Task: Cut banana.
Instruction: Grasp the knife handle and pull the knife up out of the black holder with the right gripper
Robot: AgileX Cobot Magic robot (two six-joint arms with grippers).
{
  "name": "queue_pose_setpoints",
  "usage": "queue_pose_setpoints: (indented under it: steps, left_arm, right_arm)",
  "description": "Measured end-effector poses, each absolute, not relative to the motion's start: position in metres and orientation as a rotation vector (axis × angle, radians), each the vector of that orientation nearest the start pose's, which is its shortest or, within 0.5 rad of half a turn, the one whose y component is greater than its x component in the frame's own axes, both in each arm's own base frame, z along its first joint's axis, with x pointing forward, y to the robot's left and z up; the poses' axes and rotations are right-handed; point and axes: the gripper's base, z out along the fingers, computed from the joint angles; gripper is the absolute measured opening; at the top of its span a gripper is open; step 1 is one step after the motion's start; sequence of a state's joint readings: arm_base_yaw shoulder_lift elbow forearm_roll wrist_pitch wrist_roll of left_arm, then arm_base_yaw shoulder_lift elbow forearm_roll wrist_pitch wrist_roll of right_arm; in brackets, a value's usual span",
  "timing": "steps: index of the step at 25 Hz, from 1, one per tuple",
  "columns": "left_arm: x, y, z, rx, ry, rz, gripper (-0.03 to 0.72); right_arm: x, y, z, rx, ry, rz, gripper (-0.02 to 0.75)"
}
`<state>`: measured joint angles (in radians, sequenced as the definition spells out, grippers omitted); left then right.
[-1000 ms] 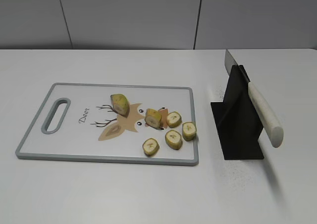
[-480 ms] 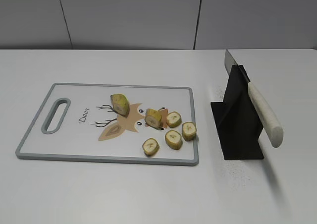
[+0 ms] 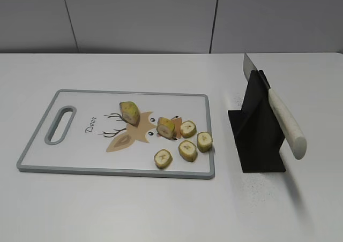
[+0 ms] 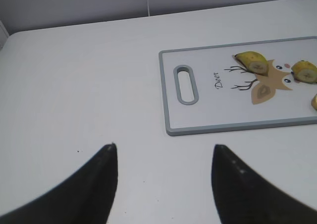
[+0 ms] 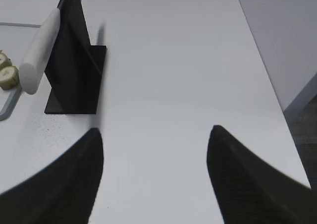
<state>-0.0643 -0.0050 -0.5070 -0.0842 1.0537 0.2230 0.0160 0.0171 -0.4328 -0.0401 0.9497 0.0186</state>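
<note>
The knife's blade (image 3: 248,66) sticks out past the black stand, so my right gripper should grab the knife by its pale handle (image 3: 287,123) next. The knife needs to come out of the stand before it can cut the banana.
The banana (image 3: 129,112), a stubby tapered end chunk with yellow-green skin, lies on the cutting board (image 3: 80,151) near its middle; it also shows in the left wrist view (image 4: 252,64). A short cylindrical chunk (image 3: 166,127) and several thin slices (image 3: 187,150) lie to its right. The knife (image 3: 284,121), white-handled, rests in a black stand (image 3: 257,129); the right wrist view shows the knife (image 5: 42,48) too. My left gripper (image 4: 163,147) is open and empty over bare table left of the board. My right gripper (image 5: 156,130) is open and empty, right of the stand. Neither gripper shows in the exterior view.
The cutting board's handle slot (image 4: 185,84) faces my left gripper. The table's right edge (image 5: 267,85) runs close beside my right gripper. A grey wall stands behind the table.
</note>
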Motion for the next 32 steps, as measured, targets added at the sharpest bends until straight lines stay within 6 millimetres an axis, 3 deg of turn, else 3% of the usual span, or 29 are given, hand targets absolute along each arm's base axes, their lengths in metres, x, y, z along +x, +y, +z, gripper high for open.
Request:
queue_pose_setpoints:
  steps: [9, 17, 25, 32]
  left_arm:
    - [-0.007, -0.006, 0.280, 0.294, 2.001, 0.000, 0.583]
    - [-0.007, -0.006, 0.280, 0.294, 2.001, 0.000, 0.576]
    - [-0.007, -0.006, 0.280, 0.294, 2.001, 0.000, 0.571]
    - [-0.007, -0.006, 0.280, 0.294, 2.001, 0.000, 0.570]
  right_arm:
    - [0.032, -0.002, 0.307, -0.010, 2.130, -0.033, 0.498]
    - [0.068, -0.002, 0.338, -0.012, 2.369, -0.040, 0.498]
    - [0.116, 0.001, 0.340, -0.035, 2.566, -0.024, 0.498]
    - [0.156, 0.030, 0.330, -0.201, 2.702, 0.043, 0.498]
